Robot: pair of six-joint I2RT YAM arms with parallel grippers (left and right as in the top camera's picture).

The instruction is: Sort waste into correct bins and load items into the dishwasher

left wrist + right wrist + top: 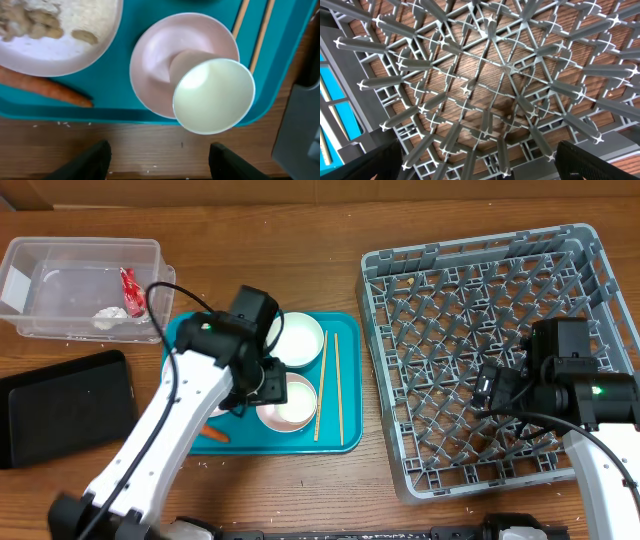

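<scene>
I need to grab one side of the upright white cup's open rim with my left gripper next, leaving the opposite side free to hand it to my right gripper.
My left gripper (160, 162) is open and empty, over the teal tray; in the overhead view it (260, 385) hovers by the small cup. A small white cup (212, 97) stands upright in a pink bowl (155, 55). A white plate (60, 55) holds beige food bits (30, 25). An orange carrot (45, 87) lies beside it. A second bowl (300, 338) and the chopsticks (330, 385) lie on the tray. My right gripper (480, 165) is open and empty over the grey dish rack (470, 310). The clear tub (80, 250) holds the red wrapper (130, 292) and whitish scrap (107, 318).
The black tray (60, 405) lies at the left, below the clear tub. The teal tray (345, 435) sits between it and the rack. The rack's upright pegs (490, 65) fill the right wrist view. White crumbs lie on the wooden table by the teal tray's front edge.
</scene>
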